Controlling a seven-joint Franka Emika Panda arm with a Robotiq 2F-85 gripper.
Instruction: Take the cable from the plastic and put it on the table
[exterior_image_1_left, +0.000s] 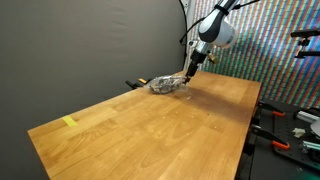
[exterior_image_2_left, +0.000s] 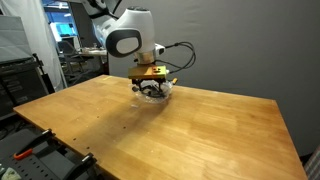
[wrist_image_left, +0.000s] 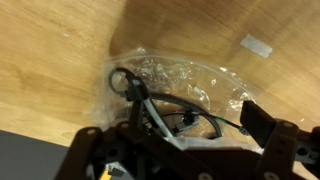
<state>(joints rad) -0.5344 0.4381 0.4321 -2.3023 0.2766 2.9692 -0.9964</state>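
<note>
I should lower my gripper first, then close it on the cable. The cable is between my open fingers, but its loop is still below them.
A crumpled clear plastic bag (exterior_image_1_left: 166, 85) lies at the far end of the wooden table (exterior_image_1_left: 150, 130); it also shows in an exterior view (exterior_image_2_left: 153, 94). In the wrist view the plastic (wrist_image_left: 190, 72) holds a black cable (wrist_image_left: 172, 102) whose looped end (wrist_image_left: 123, 79) pokes out at the left. My gripper (wrist_image_left: 176, 128) is lowered over the bag with its fingers spread on either side of the cable; it looks open. In both exterior views the gripper (exterior_image_1_left: 189, 73) (exterior_image_2_left: 152, 84) sits right at the bag.
A yellow tape piece (exterior_image_1_left: 69, 122) lies near the table's front corner. A small white tag (wrist_image_left: 257, 45) lies on the wood beyond the bag. A dark curtain stands behind the table. Tools and clamps (exterior_image_1_left: 285, 130) sit off the table's side.
</note>
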